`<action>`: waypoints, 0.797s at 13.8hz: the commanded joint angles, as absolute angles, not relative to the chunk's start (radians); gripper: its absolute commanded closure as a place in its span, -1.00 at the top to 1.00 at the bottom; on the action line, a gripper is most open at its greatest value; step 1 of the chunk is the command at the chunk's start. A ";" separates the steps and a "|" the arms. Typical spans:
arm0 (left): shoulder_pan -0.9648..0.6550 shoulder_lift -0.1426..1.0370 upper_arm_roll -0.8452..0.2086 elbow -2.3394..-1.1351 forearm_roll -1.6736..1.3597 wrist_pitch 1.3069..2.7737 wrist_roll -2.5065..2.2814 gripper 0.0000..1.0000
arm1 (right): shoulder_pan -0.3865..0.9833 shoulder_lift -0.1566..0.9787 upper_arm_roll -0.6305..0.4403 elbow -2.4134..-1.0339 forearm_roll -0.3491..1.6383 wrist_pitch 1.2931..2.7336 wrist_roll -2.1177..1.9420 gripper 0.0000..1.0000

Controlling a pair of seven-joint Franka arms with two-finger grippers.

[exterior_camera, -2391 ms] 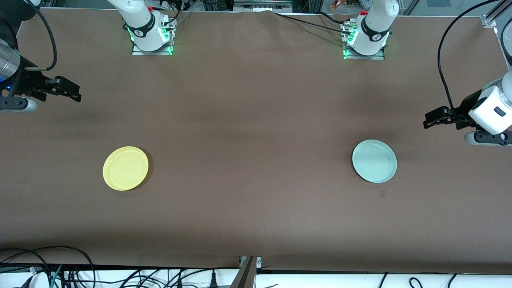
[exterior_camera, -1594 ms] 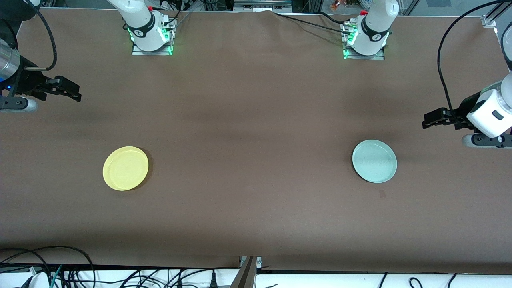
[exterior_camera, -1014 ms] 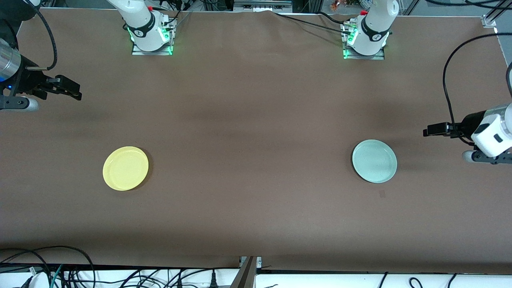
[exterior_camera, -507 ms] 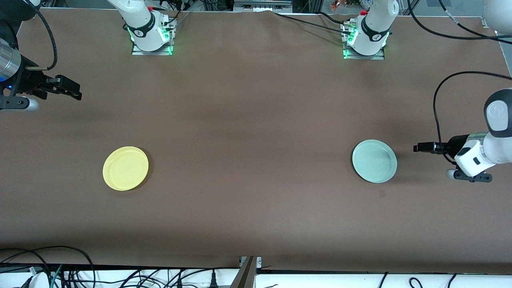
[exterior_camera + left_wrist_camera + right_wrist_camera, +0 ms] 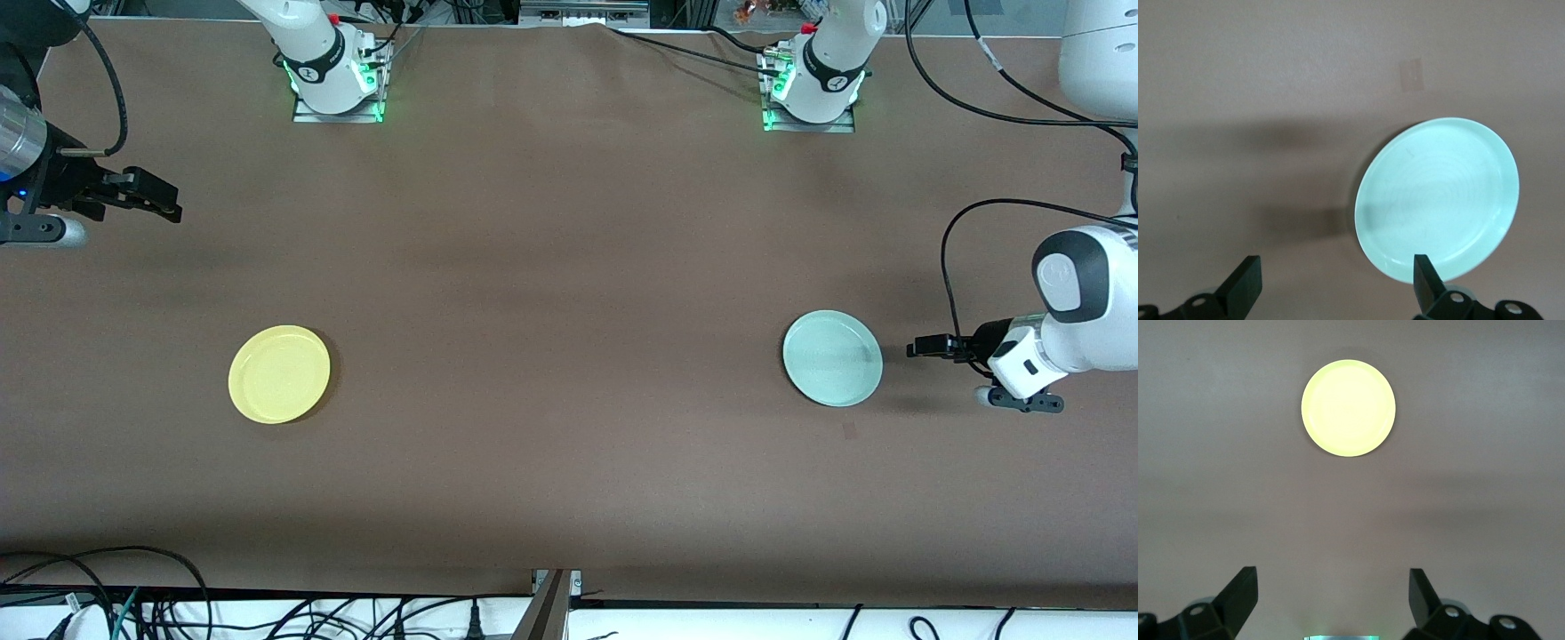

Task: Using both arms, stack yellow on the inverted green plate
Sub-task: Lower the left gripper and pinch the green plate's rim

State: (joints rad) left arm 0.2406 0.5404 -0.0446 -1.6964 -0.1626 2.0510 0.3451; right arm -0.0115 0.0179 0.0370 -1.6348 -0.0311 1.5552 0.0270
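Note:
My left gripper grabs the green plate by its rim (image 5: 881,364) next, to set up the base for stacking the yellow plate (image 5: 279,373).
The yellow plate (image 5: 279,373) lies flat, rim up, on the brown table toward the right arm's end; the right wrist view shows it (image 5: 1348,408) far ahead of the fingers. The pale green plate (image 5: 832,357) lies flat toward the left arm's end and fills much of the left wrist view (image 5: 1438,197). My left gripper (image 5: 920,348) hangs low just beside the green plate, at the left arm's end of the table, open (image 5: 1336,267) and empty. My right gripper (image 5: 169,206) waits open (image 5: 1331,577) over the table's edge at the right arm's end, well away from the yellow plate.
The two arm bases (image 5: 336,80) (image 5: 813,89) stand along the table edge farthest from the front camera. Loose cables (image 5: 133,596) lie off the nearest edge. A small dark mark (image 5: 849,431) sits on the table near the green plate.
The left arm has swung down and in, bringing its open gripper close beside the green plate. The right arm and both plates have not moved.

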 commanded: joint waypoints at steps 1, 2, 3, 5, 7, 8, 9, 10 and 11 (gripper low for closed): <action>0.232 0.538 -0.046 -1.776 -0.210 2.169 0.377 1.00 | -0.021 -0.005 0.043 -1.654 -0.018 1.551 0.029 1.00; 0.226 0.543 -0.049 -1.804 -0.212 2.225 0.377 1.00 | -0.021 -0.005 0.043 -1.654 -0.018 1.551 0.029 1.00; 0.219 0.548 -0.049 -1.825 -0.212 2.277 0.377 1.00 | -0.021 -0.005 0.043 -1.654 -0.018 1.551 0.029 1.00; 0.203 0.554 -0.049 -1.848 -0.212 2.322 0.371 1.00 | -0.021 -0.005 0.043 -1.654 -0.018 1.551 0.029 1.00; 0.190 0.563 -0.049 -1.848 -0.212 2.330 0.367 1.00 | -0.021 -0.005 0.043 -1.654 -0.018 1.551 0.029 1.00; 0.184 0.563 -0.049 -1.859 -0.212 2.332 0.365 1.00 | -0.021 -0.005 0.043 -1.654 -0.018 1.551 0.029 1.00; 0.181 0.561 -0.049 -1.867 -0.212 2.339 0.365 1.00 | -0.021 -0.005 0.043 -1.654 -0.018 1.551 0.029 1.00; 0.176 0.554 -0.049 -1.891 -0.212 2.356 0.365 1.00 | -0.021 -0.005 0.043 -1.654 -0.018 1.551 0.029 1.00; 0.170 0.548 -0.049 -1.914 -0.212 2.382 0.365 1.00 | -0.021 -0.005 0.043 -1.654 -0.018 1.551 0.029 1.00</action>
